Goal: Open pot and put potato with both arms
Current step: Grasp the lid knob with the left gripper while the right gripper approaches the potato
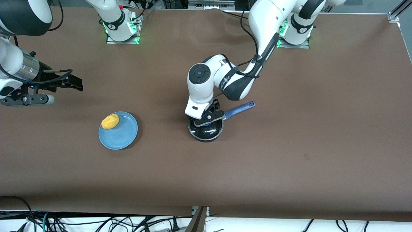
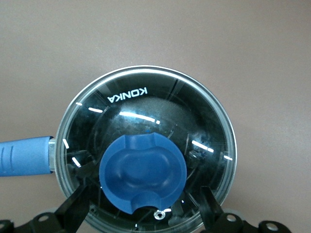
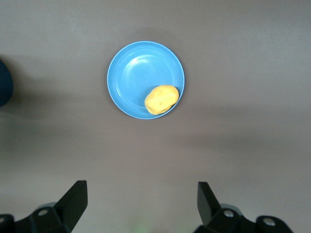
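Note:
My left gripper closes on the knob now, since its fingers stand beside the blue knob over the glass lid.
The black pot stands mid-table, its blue-purple handle pointing toward the left arm's end. Its glass lid with a blue knob is on. My left gripper is low over the lid, open, one finger on each side of the knob and not touching it. The yellow potato lies on a light-blue plate, toward the right arm's end. My right gripper is open and empty in the air, over bare table beside the plate. The right wrist view shows the potato on the plate, ahead of the gripper.
The table is covered with a brown cloth. The two arm bases stand along the edge farthest from the front camera. Cables hang below the edge nearest the front camera.

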{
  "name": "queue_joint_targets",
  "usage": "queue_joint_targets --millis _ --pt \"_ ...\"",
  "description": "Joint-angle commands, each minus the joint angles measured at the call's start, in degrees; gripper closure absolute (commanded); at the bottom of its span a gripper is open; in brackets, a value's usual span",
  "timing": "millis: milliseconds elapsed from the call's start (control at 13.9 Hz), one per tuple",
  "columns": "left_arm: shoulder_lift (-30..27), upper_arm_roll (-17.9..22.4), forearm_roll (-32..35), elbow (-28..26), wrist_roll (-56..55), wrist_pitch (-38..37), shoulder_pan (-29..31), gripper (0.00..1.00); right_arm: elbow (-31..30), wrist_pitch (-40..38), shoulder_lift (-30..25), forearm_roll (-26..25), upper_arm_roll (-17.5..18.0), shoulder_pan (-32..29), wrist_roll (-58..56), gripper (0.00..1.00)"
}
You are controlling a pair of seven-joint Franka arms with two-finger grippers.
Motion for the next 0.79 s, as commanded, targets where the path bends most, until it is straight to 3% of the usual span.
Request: queue_joint_targets --millis 0,719 --pt "1.83 1.34 1.43 3.63 -1.4 -0.95 -1.0 0.01 1.06 -0.4 3.25 -0.08 0.26 -0.53 -0.55 0.0" --pt "1.57 1.51 1.34 3.63 -1.32 -1.12 -0.91 0.42 1.05 -0.32 5.45 -1.31 0.17 -1.41 -0.72 0.0"
